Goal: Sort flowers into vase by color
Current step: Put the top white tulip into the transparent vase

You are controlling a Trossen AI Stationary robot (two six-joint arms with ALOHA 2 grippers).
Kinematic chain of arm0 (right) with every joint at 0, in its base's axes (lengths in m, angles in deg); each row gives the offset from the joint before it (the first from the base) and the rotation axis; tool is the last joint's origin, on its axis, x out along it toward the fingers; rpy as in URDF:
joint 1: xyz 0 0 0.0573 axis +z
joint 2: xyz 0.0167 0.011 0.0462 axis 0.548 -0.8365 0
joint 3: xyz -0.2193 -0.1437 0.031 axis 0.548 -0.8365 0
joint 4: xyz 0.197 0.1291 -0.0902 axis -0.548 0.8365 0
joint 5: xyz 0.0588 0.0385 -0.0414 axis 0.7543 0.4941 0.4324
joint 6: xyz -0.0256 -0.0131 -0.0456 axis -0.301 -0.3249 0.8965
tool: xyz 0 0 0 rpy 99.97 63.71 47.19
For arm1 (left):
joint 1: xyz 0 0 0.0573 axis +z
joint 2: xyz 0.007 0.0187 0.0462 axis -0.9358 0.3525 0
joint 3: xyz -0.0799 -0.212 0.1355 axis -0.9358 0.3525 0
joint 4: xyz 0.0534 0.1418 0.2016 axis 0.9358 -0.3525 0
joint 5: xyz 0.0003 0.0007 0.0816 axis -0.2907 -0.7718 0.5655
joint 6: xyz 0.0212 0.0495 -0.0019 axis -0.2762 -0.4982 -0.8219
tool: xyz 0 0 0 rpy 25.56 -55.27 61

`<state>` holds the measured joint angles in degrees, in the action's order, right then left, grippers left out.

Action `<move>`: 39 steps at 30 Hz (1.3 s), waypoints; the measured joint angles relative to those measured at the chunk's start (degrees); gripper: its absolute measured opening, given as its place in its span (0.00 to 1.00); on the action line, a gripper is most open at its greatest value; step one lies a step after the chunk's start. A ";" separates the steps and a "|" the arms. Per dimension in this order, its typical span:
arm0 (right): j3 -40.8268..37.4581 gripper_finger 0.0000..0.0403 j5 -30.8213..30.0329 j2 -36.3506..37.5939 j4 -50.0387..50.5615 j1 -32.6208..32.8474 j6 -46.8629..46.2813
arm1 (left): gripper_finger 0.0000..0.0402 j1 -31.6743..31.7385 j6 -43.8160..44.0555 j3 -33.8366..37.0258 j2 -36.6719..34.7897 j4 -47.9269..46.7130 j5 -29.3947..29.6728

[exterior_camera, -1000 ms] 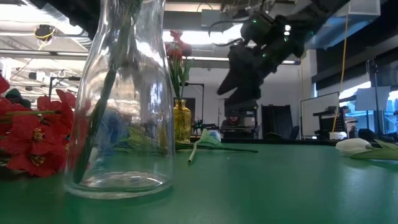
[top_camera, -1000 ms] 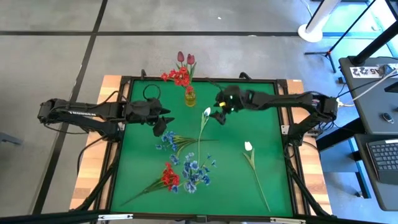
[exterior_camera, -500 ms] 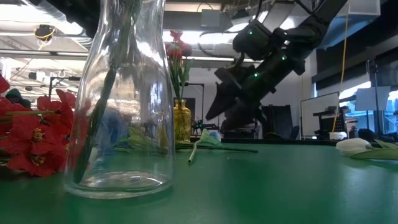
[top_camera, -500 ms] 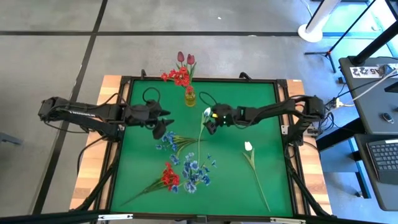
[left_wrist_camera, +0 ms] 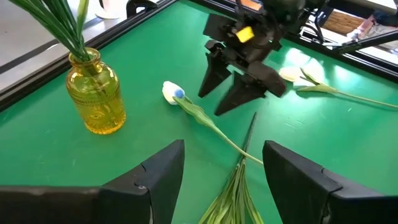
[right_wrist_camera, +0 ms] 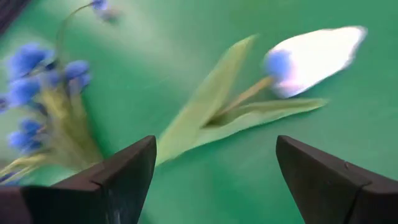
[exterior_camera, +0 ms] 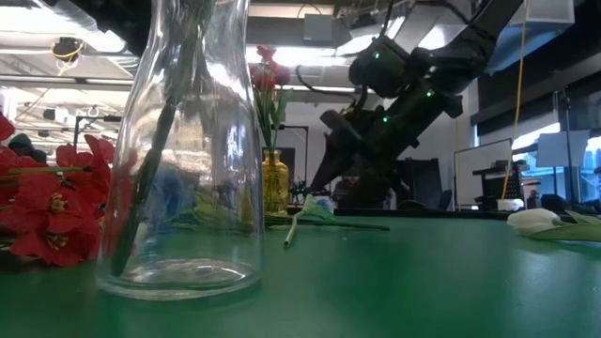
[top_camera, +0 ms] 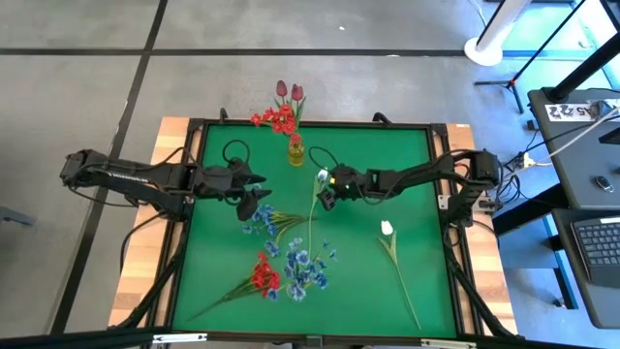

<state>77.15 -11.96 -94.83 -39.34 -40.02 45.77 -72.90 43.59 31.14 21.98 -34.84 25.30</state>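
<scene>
The right gripper should go lower and turn before it closes on the white tulip. Its fingers are above the green mat, at an angle to the tulip's leaves, so they would miss the tulip if they closed now.
A white tulip (top_camera: 322,176) lies flat on the green mat, its bud (left_wrist_camera: 171,92) toward the far edge and its stem running toward the near edge. My right gripper (top_camera: 327,195) is open and low over the stem just behind the bud (right_wrist_camera: 317,56), touching nothing. My left gripper (top_camera: 254,201) is open above the green stems of a blue spray (top_camera: 260,221). The yellow vase (top_camera: 294,150) at the far edge holds red clusters and dark pink tulips. A second white tulip (top_camera: 387,229), more blue sprays (top_camera: 305,267) and a red cluster (top_camera: 263,275) lie on the mat.
A clear glass vase (exterior_camera: 188,141) with stems in it stands close in front of the low camera, red blossoms (exterior_camera: 52,211) beside it. The black table frame (top_camera: 441,194) bounds the mat. Bare mat lies between the yellow vase and the right edge.
My right gripper has come down and moved toward the table's left and near side, from above the mat's far right part to just over the white tulip's stem. The flowers have stayed where they were.
</scene>
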 joint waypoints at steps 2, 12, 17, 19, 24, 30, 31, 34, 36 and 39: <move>0.00 0.82 -0.19 0.00 -0.92 1.47 -0.12 | 0.53 -0.04 -0.07 0.00 0.00 0.00 -0.01; 2.60 0.82 -5.13 -1.85 -1.02 3.00 -1.25 | 0.53 -0.04 0.02 0.00 0.00 0.09 1.43; 6.12 0.82 -2.74 -7.62 -0.82 3.02 -1.51 | 0.53 -0.21 0.27 0.00 0.02 0.38 1.44; 7.37 0.82 -2.56 -9.25 -1.10 3.02 -1.71 | 0.53 -0.53 0.31 0.02 0.02 0.18 1.47; 8.33 0.82 -3.02 -10.43 -0.90 3.04 -1.65 | 0.53 -1.92 0.48 0.02 0.02 0.31 1.47; 8.39 0.73 -3.50 -10.45 0.80 3.04 -1.85 | 0.53 -3.97 0.87 0.04 0.02 0.39 1.50; 8.41 0.69 -3.49 -10.45 1.38 3.02 -1.94 | 0.53 -4.33 1.27 0.04 0.02 0.40 1.50; 8.41 0.54 -3.48 -10.49 2.97 2.99 -2.11 | 0.53 -5.28 1.75 0.04 0.02 0.41 1.52; 8.35 0.43 -3.50 -10.49 3.32 2.96 -2.15 | 0.53 -5.90 1.92 0.04 0.02 0.42 1.65; 8.31 0.25 -3.43 -10.49 3.73 2.88 -2.11 | 0.53 -6.89 1.99 0.04 0.02 0.48 2.92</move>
<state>85.45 -15.39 -105.32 -35.61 -37.13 43.67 -79.79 45.58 31.18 22.00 -34.37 28.22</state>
